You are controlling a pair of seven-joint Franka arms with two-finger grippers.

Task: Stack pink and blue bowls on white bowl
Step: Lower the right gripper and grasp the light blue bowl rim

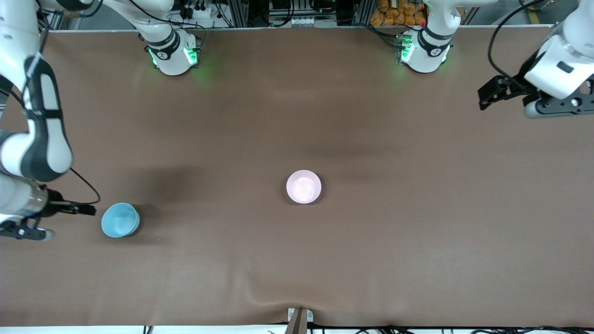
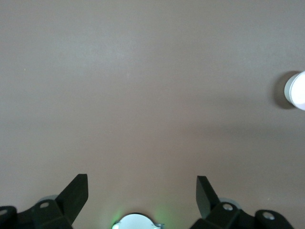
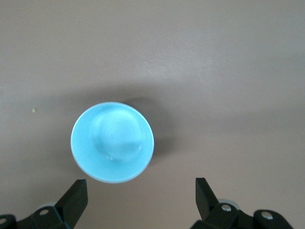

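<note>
The right gripper grabs the light blue bowl by its rim next. Then I stack the light blue bowl with the pale pink bowl (image 1: 304, 186).
The light blue bowl (image 1: 120, 220) stands upright and empty near the right arm's end of the table. It also shows in the right wrist view (image 3: 112, 141). My right gripper (image 1: 88, 209) (image 3: 141, 183) hangs open and empty just beside it, toward the table's end. The pale pink bowl (image 1: 304, 186) stands upright at the table's middle and shows at the edge of the left wrist view (image 2: 296, 90). No separate white bowl shows; I cannot tell whether one sits under the pink bowl. My left gripper (image 1: 483, 98) (image 2: 142, 180) waits open and empty, high over the left arm's end.
The brown table cover (image 1: 417, 232) has a raised wrinkle (image 1: 278, 297) at the edge nearest the front camera. The two arm bases (image 1: 174, 55) (image 1: 424, 51) stand along the edge farthest from the front camera.
</note>
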